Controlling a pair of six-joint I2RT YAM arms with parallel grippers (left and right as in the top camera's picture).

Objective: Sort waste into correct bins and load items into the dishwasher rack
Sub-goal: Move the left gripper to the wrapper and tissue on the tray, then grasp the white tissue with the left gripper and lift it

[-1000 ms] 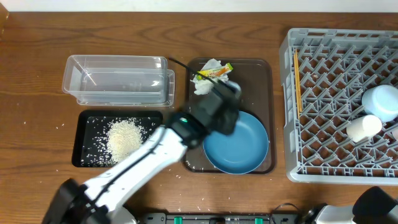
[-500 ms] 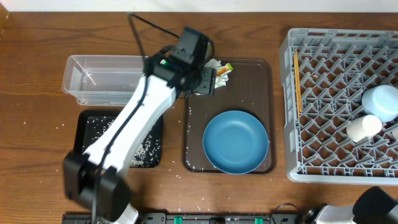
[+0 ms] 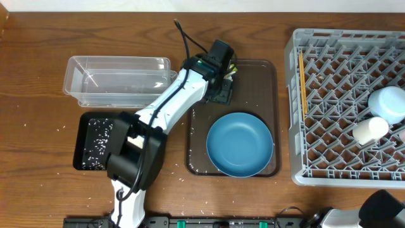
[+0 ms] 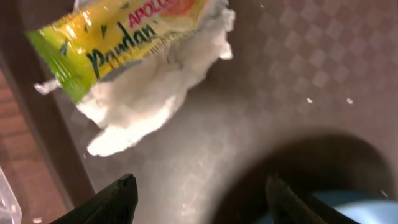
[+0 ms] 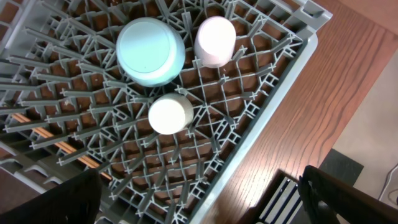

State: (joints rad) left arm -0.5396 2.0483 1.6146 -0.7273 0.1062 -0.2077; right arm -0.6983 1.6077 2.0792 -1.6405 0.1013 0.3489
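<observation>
I will sort the tissue alone into the clear tub, so my left gripper will grab the white tissue by its bare near end (image 4: 132, 121) rather than by the wrapper (image 4: 118, 37).
A yellow-green wrapper (image 4: 118, 37) lies on a crumpled white tissue (image 4: 149, 99) in the back left corner of the brown tray (image 3: 266, 82). My left gripper (image 4: 202, 199) hovers open just in front of them, with nothing between its fingers (image 4: 118, 199). From overhead the left gripper (image 3: 219, 88) covers most of the tissue. The large blue bowl (image 3: 240, 144) sits on the same tray. In the grey rack (image 3: 329, 171) are an upturned light-blue bowl (image 5: 150, 51), a white cup (image 5: 216, 40) and chopsticks (image 3: 302, 82). My right gripper (image 5: 199, 205) hangs open above the rack's corner.
The clear tub (image 3: 120, 81) stands at the back left. In front of it the black tray (image 3: 95, 140) holds rice, partly hidden by my left arm. Stray grains dot the table. A second, pale pink cup (image 5: 170, 114) sits in the rack.
My left arm swung from over the large blue bowl to the brown tray's back left corner, above the tissue and wrapper, and its jaws opened wider. The right arm stayed still.
</observation>
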